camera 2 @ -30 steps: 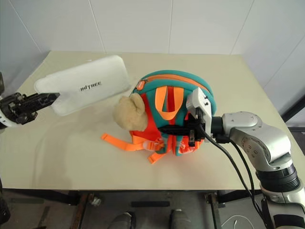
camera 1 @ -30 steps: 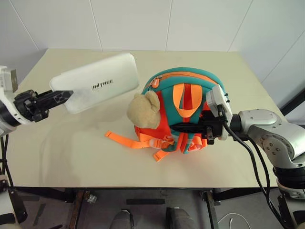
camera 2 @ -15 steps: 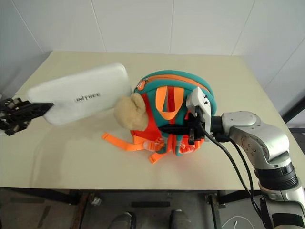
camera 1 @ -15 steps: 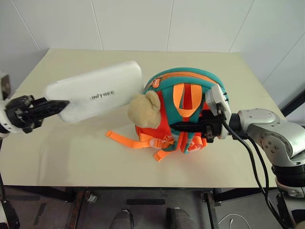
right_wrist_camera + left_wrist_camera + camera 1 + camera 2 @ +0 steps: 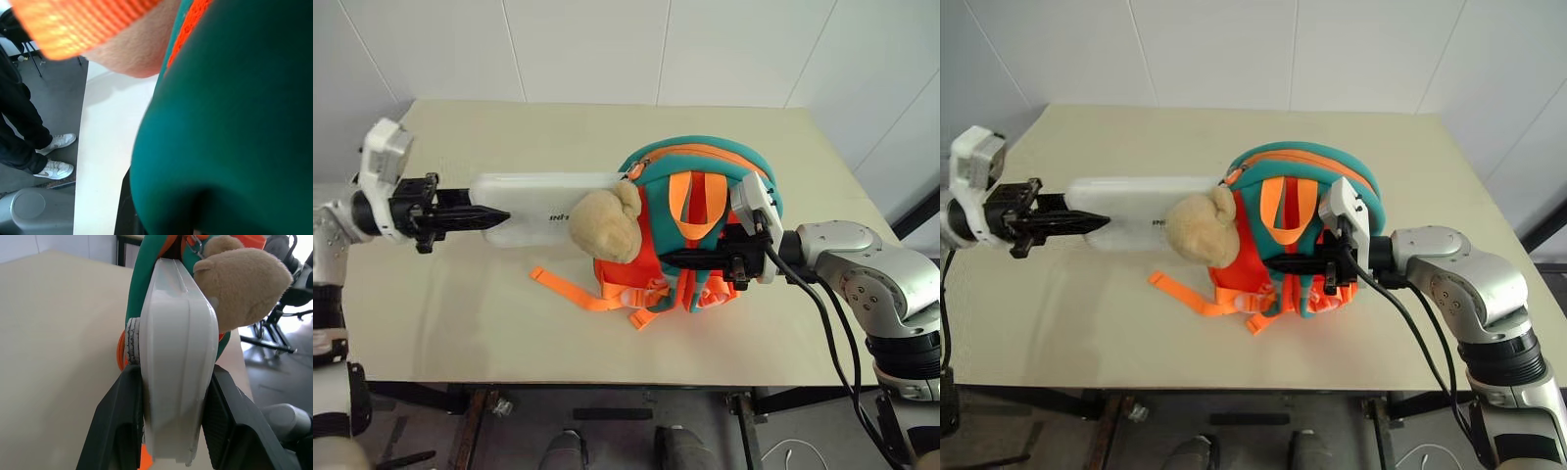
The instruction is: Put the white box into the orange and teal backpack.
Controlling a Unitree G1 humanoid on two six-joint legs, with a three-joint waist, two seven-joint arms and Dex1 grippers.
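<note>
The left gripper should keep holding for now, because the white box's far end (image 5: 170, 267) is at the backpack's teal rim (image 5: 146, 279) in the left wrist view and needs to be inside before the release. The gripper should first push the box about 17 cm across, into the backpack, and lower about 3 cm, then let go.
The white box (image 5: 543, 201) hangs level over the table, turned on its edge, with my left gripper (image 5: 494, 212) shut on its near end. In the left wrist view the box (image 5: 178, 357) sits between the two black fingers (image 5: 122, 431), and its far end meets the teal rim of the orange and teal backpack (image 5: 142, 289), beside the tan plush (image 5: 244, 284). The backpack (image 5: 705, 171) stands at mid-table. My right gripper (image 5: 680, 260) reaches in from the right and is shut on its front, among the orange straps. Teal fabric (image 5: 234, 122) presses close to that wrist camera.
A loose orange strap (image 5: 573, 289) trails on the beige table (image 5: 460, 313) in front of the backpack. A white tiled wall runs behind the table. A person's dark legs and white shoes (image 5: 54, 161) stand on the floor beside the table. An office chair (image 5: 288, 308) stands beyond the table.
My left gripper swung the box from a raised tilt to level and carried it right, bringing its far end to the backpack's opening behind the plush. The right arm held still.
</note>
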